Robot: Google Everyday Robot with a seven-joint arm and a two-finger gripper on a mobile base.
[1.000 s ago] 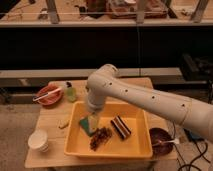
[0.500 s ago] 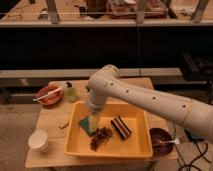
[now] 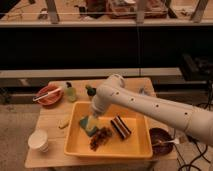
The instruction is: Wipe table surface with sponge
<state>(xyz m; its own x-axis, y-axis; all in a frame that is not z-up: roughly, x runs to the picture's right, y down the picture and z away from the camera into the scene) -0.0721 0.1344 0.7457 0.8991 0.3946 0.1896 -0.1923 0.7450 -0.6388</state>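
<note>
My gripper grabs the teal-green sponge by its edge (image 3: 89, 119) next, to wipe the light wooden table surface.
The teal-green sponge (image 3: 88, 125) lies in the left part of a yellow tub (image 3: 111, 151) that stands on the light wooden table surface (image 3: 52, 114). My gripper (image 3: 93, 118) reaches down into the tub at the end of the white arm (image 3: 150, 107). It sits right over the sponge's upper edge and stands open. Whether it touches the sponge I cannot tell. Part of the sponge is hidden behind the gripper.
In the tub also lie a dark striped block (image 3: 120, 126) and a bunch of dark red grapes (image 3: 101, 137). On the table stand a red bowl with a utensil (image 3: 48, 95), two green bottles (image 3: 70, 92), a pale yellow lump (image 3: 63, 122), a white cup (image 3: 39, 140) and a dark bowl with a spoon (image 3: 161, 141).
</note>
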